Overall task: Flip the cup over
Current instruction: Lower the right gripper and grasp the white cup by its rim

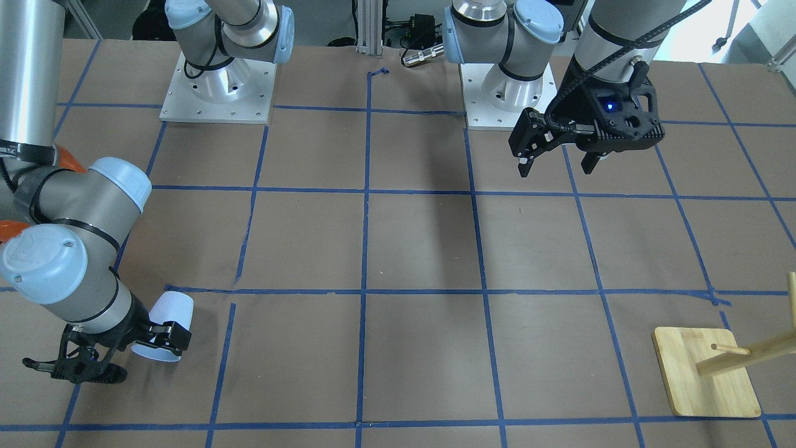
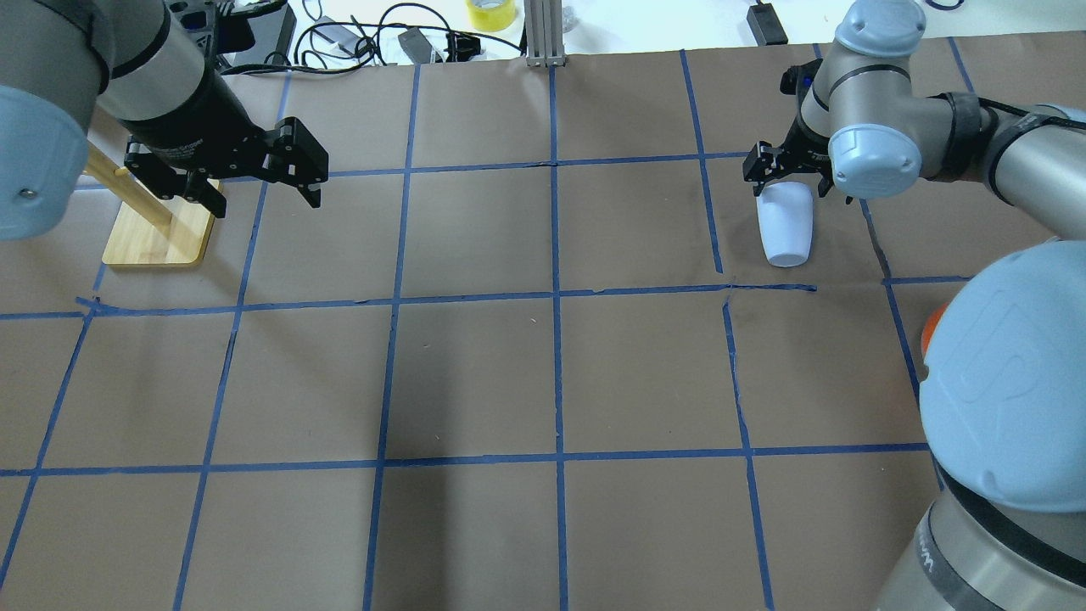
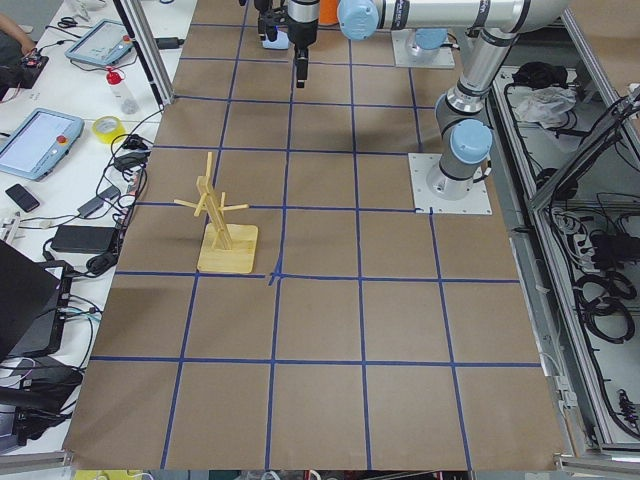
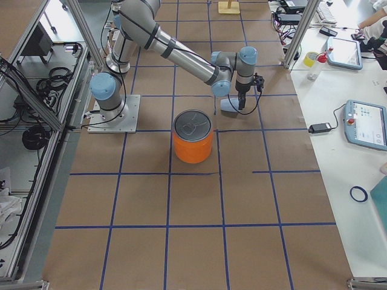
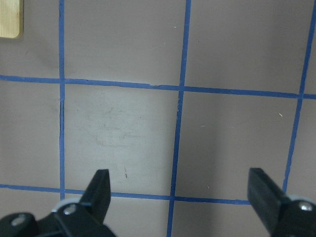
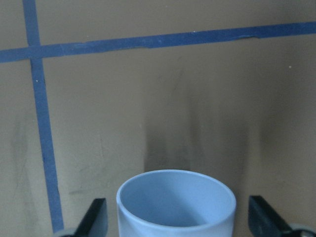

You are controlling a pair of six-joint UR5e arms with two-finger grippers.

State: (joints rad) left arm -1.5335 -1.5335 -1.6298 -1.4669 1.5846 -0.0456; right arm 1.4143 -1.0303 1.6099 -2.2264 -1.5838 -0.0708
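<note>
The pale blue cup has to be flipped over, so my right gripper will next grab it around its outer side (image 1: 165, 350) (image 6: 175, 232).
The small pale blue-white cup (image 2: 786, 227) lies on its side on the brown table at the right in the overhead view. It also shows in the front-facing view (image 1: 166, 317) and in the right wrist view (image 6: 175, 207), where its blue-tinted inside is visible. My right gripper (image 2: 789, 174) reaches down over it, open, with one finger on each side of the cup (image 6: 177, 219) and a small gap to the walls. My left gripper (image 2: 267, 204) is open and empty, high above the table (image 1: 556, 169), and only bare table lies below it (image 5: 180, 187).
A big orange can with a silver lid (image 4: 193, 138) stands near the right arm, closer to the robot than the cup. A wooden peg rack on a square base (image 2: 157, 238) stands at the far left (image 1: 706, 373). Blue tape lines grid the table.
</note>
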